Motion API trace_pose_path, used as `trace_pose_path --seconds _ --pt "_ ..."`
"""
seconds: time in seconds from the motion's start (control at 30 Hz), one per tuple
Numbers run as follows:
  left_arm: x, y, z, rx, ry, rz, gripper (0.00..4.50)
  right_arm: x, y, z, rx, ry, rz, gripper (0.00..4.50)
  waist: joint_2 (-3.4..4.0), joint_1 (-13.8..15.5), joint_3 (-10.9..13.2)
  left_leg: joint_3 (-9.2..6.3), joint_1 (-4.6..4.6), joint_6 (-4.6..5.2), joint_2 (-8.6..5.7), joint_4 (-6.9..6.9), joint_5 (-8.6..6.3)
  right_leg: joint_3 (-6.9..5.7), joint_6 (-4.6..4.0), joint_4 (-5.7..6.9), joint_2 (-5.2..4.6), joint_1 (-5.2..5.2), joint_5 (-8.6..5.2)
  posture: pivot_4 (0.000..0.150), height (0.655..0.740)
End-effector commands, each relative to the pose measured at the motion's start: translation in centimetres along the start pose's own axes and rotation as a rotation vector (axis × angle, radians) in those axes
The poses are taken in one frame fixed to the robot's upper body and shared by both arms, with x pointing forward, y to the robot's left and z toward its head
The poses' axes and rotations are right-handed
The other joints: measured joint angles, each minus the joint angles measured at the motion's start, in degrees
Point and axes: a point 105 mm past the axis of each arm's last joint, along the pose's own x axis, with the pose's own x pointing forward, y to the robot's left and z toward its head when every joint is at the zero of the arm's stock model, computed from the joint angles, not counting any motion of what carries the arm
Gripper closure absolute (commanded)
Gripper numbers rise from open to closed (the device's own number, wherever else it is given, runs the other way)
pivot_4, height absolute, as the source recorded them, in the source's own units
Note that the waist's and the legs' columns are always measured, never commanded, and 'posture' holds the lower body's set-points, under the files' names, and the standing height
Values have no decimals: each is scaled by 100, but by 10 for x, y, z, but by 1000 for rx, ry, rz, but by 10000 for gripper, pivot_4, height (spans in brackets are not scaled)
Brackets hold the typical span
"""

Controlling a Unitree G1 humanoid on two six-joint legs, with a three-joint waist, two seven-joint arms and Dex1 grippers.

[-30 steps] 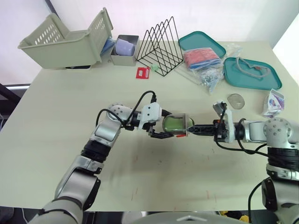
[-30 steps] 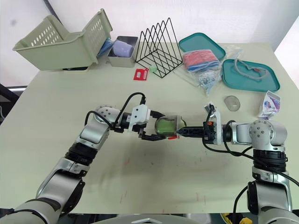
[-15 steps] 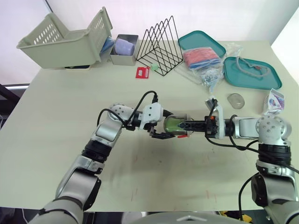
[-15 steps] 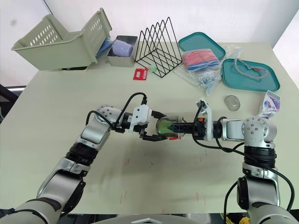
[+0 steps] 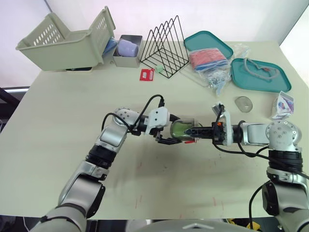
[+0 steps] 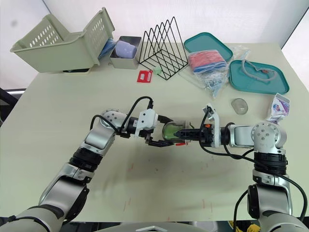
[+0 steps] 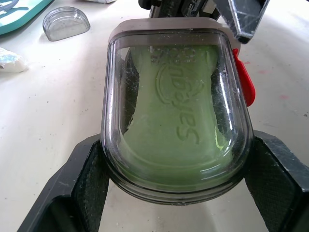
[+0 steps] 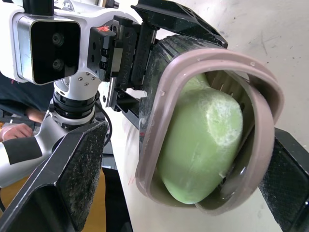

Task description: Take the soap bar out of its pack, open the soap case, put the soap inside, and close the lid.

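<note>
Next, my right gripper needs to close on the soap case by its greyish rim (image 8: 163,107). Its fingers are still open around the rim, so it's too early for my left gripper to let go.
A clear soap case (image 5: 182,129) with the green soap bar (image 7: 176,121) inside is held on its side in the air above the table's middle. My left gripper (image 5: 179,134) is shut on the case, one black finger (image 7: 79,188) on each flank. The case's grey-rimmed open end (image 8: 159,111) faces my right gripper (image 5: 192,131), which stands open with its fingers either side of that end. The soap (image 8: 203,140) shows through the opening. The clear lid (image 5: 244,104) lies apart on the table to the right. The torn soap pack (image 5: 283,104) rests at the right edge.
At the back stand a tilted beige basket (image 5: 67,41), a grey box with a purple cup (image 5: 128,50), a black wire rack (image 5: 166,46), two teal trays (image 5: 207,43) (image 5: 260,75) and a plastic bag (image 5: 212,65). A red card (image 5: 147,75) lies near the rack.
My right gripper has slid left along the table until its fingers reach around the case's open end. The left gripper and the case have stayed put.
</note>
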Motion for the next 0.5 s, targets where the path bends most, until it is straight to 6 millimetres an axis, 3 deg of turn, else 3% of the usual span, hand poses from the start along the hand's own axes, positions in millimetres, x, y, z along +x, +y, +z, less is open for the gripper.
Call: trace_pose_path --seconds 0.03,0.17,0.3,0.33,0.4,0.5 --pt "-1 6 14 52 -29 15 10884 -2 4 2 -18 -9 8 393 0 -1 0 0 0 0 0 0 0 0 0 0 0 0 0 1500 7400" --pt "-1 6 13 53 -27 15 10884 -2 3 3 -11 -13 3 393 0 0 0 0 0 0 0 0 0 0 0 -1 0 0 0 1500 7400" --pt "0 5 14 53 -28 12 10884 -2 0 5 3 -25 -5 11362 0 -1 0 1 0 0 0 0 0 0 0 0 0 0 0 1500 7400" --pt "0 5 14 54 -29 12 10884 -2 0 5 5 -24 -6 17030 0 0 0 0 0 0 0 0 0 0 0 0 0 0 0 1500 7400" --pt "0 5 14 56 -28 14 10884 -2 -1 4 5 -21 -8 23124 0 3 0 0 0 0 0 0 0 0 0 0 0 0 0 1500 7400" --pt "0 6 14 60 -28 19 10884 -3 -1 4 5 -20 -11 23251 0 0 0 1 -1 0 0 0 0 0 0 -1 0 0 0 1500 7400"
